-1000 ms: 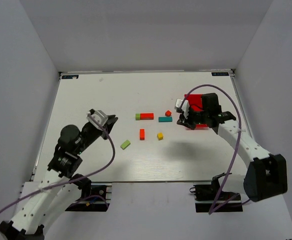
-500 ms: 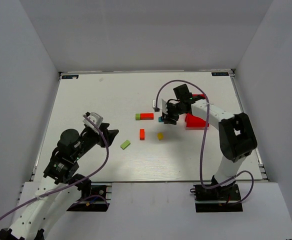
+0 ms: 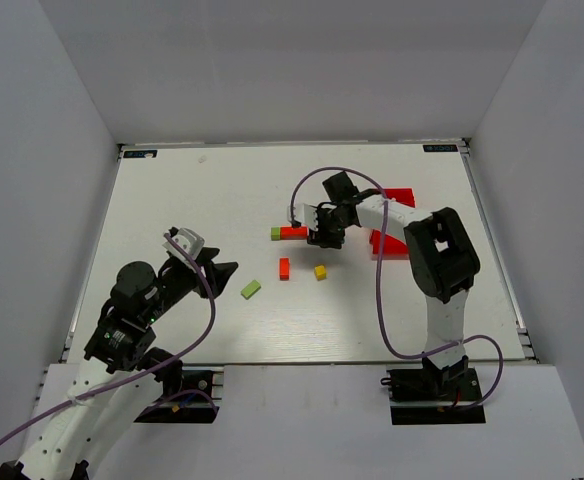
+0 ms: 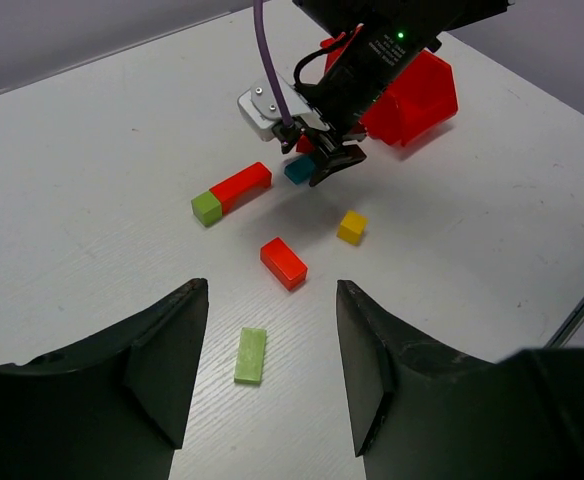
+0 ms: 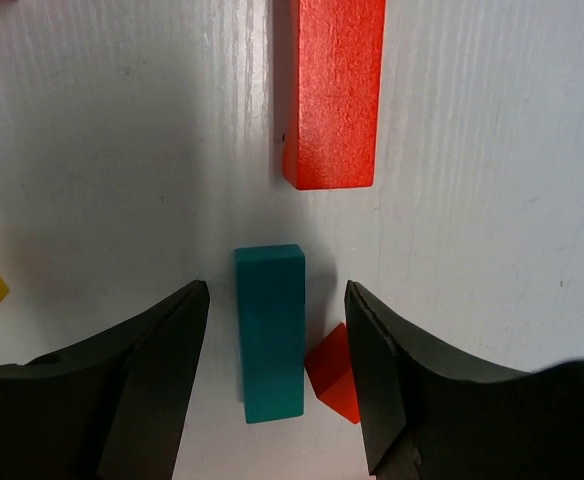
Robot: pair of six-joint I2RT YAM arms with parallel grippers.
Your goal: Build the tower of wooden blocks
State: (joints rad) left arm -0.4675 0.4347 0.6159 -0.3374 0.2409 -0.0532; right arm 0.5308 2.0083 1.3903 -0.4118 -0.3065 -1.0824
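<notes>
My right gripper will take the teal bar next, at the middle of its long sides. The bar's bottom will stay free to rest on other blocks.
The tower's wood blocks lie loose on the white table, none stacked. My right gripper is open, low over a teal bar that lies between its fingers untouched, with a small red cube beside the bar. Just beyond lies a red bar with a green cube at its end. An orange-red block, a yellow cube and a flat lime bar lie nearer. My left gripper is open above the table, the lime bar below its gap.
A red plastic bin stands at the right, behind the right arm. White walls enclose the table on three sides. The right arm's purple cable loops above the blocks.
The right arm swung left from the red bin to the teal bar and its jaws opened. The left gripper opened and dropped slightly.
</notes>
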